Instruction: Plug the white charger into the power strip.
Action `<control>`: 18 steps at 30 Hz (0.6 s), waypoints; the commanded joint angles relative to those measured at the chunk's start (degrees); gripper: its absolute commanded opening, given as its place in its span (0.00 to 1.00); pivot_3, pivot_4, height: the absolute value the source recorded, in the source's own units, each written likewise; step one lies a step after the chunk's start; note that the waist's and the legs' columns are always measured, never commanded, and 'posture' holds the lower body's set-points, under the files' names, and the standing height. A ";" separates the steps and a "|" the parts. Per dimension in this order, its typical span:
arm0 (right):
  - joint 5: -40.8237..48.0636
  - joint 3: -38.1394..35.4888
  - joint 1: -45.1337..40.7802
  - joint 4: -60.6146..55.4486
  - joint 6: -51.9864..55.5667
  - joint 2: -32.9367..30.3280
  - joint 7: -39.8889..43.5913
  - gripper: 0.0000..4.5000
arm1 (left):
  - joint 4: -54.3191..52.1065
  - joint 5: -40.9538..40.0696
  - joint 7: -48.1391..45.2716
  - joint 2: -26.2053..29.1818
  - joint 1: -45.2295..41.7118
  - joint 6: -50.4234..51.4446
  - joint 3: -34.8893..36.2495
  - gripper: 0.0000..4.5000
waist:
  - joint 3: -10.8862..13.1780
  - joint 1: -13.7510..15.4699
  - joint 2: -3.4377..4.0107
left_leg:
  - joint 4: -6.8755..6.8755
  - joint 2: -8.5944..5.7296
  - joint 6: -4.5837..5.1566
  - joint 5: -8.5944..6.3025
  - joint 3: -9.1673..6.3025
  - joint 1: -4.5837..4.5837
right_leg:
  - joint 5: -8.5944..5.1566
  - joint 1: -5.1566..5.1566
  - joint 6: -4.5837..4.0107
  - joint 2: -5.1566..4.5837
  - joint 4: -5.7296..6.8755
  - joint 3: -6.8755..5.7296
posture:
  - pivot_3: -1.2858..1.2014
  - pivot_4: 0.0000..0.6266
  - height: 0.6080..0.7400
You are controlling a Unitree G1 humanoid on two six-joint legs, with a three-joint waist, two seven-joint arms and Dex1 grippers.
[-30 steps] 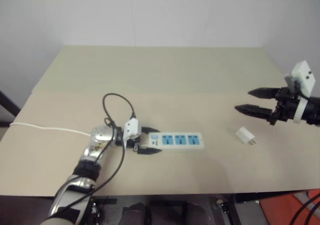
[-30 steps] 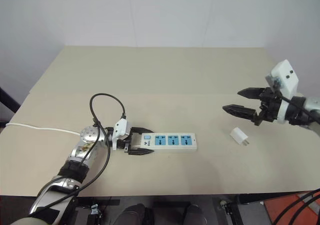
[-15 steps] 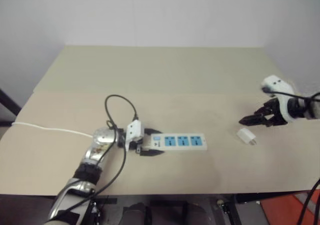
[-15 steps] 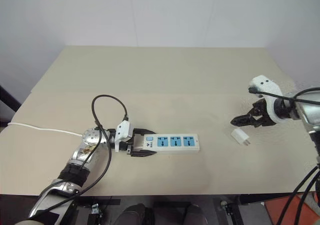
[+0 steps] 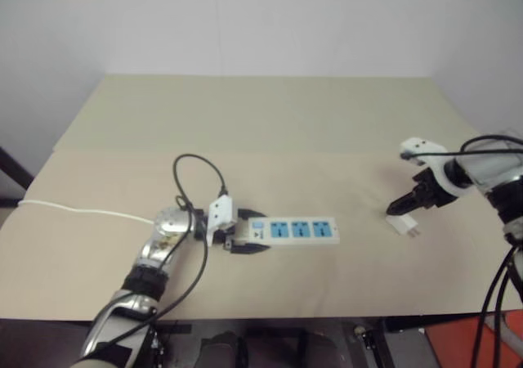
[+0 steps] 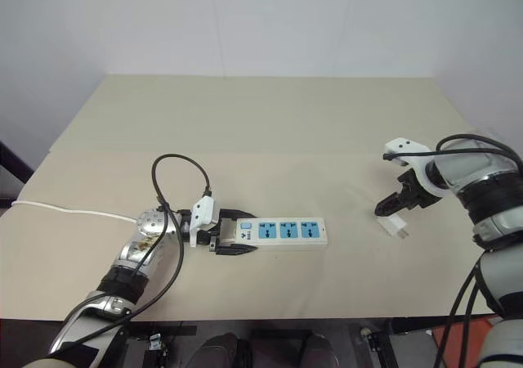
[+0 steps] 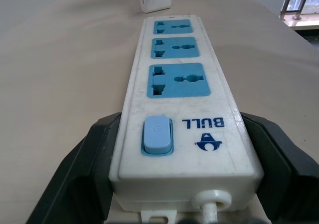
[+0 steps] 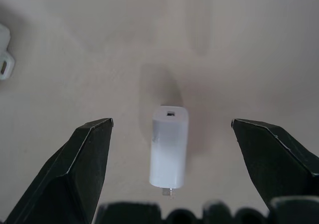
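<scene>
My right gripper needs to go lower before it closes on the white charger point(image 5: 401, 223). Its fingers stop above the charger, so they would miss if I closed now.
The power strip point(image 6: 282, 231) lies flat near the table's front, a white bar with three blue sockets point(image 7: 178, 79) and a blue switch point(image 7: 157, 135). My left gripper point(image 6: 243, 233) is shut on its switch end, one black finger point(image 7: 87, 169) against each long side. To the right the white charger point(image 6: 395, 226) lies on its side on the table, prongs toward the front edge. My right gripper point(image 6: 391, 207) points down just above it. In the right wrist view the charger point(image 8: 169, 147) lies between the wide-open fingers point(image 8: 82, 159), touching neither.
A thin white cord point(image 6: 65, 211) runs from the strip off the beige table's point(image 6: 270, 123) left edge. A black cable loop point(image 6: 176, 172) arches over my left wrist. The table's front edge runs close below both hands.
My right gripper has come down and tipped from level to pointing downward, ending right over the charger. The left gripper and the power strip have stayed put.
</scene>
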 commanded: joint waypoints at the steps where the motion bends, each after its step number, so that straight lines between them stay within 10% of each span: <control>1: -3.59 0.19 -1.84 3.49 -3.27 0.71 2.16 1.00 | -1.72 0.67 0.98 0.12 1.93 0.16 -1.20 0.73 | 0.00 -0.07 0.01 | -0.01 -0.01 0.00 0.00 0.00 0.00 | 0.00 0.00 0.01 0.00 0.01 0.00 | 0.52 0.24 1.00; 18: -10.48 -3.51 -2.43 15.13 -9.14 8.58 2.00 1.00 | -4.73 0.41 2.39 1.29 3.86 1.73 -1.52 0.73 | -0.09 -0.85 0.16 | -0.01 0.00 -0.06 0.03 0.01 0.06 | 0.00 0.06 0.02 0.04 0.01 0.00 | 0.52 0.24 1.00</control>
